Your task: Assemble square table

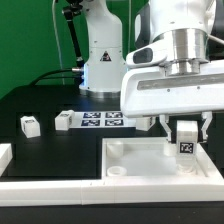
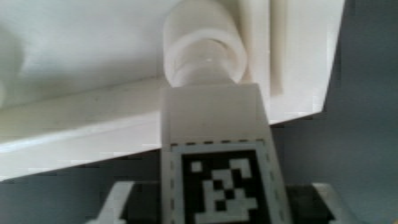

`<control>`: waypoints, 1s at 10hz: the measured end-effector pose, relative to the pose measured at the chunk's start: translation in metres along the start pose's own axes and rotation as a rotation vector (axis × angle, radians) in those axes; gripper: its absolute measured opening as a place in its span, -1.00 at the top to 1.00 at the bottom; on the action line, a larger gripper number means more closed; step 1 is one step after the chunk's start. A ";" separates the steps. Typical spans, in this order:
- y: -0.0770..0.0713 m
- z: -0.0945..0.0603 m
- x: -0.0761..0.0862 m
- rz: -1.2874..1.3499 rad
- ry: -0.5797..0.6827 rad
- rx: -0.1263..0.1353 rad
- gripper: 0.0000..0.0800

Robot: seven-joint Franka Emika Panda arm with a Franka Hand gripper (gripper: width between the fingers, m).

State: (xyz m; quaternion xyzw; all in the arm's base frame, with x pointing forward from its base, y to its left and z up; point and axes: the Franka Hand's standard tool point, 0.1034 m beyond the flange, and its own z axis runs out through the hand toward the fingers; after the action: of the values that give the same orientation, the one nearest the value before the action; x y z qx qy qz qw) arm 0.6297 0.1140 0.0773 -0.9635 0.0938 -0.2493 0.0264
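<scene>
My gripper lets go of the leg now, since the white leg's far end sits in the round corner socket [image 2: 208,52] and the leg would stand.
The white square tabletop [image 1: 140,160] lies at the front of the black table, rim up. My gripper [image 1: 186,131] is shut on a white tagged leg [image 1: 186,142] and holds it upright over the tabletop's corner at the exterior view's right. In the wrist view the leg [image 2: 217,150] fills the middle, its tag facing the camera, its far end over a round corner socket [image 2: 208,52] of the tabletop [image 2: 89,110]. Three more tagged legs lie on the table: one [image 1: 30,125] at the exterior view's left, one [image 1: 64,120] beside it, one behind the gripper.
The marker board [image 1: 102,121] lies behind the tabletop. A long white border rail [image 1: 60,189] runs along the front edge, and another piece [image 1: 4,153] shows at the exterior view's left. The robot's white base [image 1: 100,50] stands at the back.
</scene>
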 end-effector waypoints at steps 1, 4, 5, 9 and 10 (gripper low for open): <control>0.000 0.001 -0.002 -0.002 -0.003 -0.001 0.27; -0.006 0.004 -0.004 0.000 0.038 0.008 0.27; -0.006 0.004 -0.004 0.018 0.071 0.005 0.27; -0.004 0.000 -0.008 0.094 0.158 -0.038 0.27; -0.003 0.000 -0.008 0.094 0.156 -0.039 0.27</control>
State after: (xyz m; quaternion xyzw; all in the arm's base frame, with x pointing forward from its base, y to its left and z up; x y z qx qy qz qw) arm 0.6237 0.1180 0.0739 -0.9361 0.1453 -0.3202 0.0119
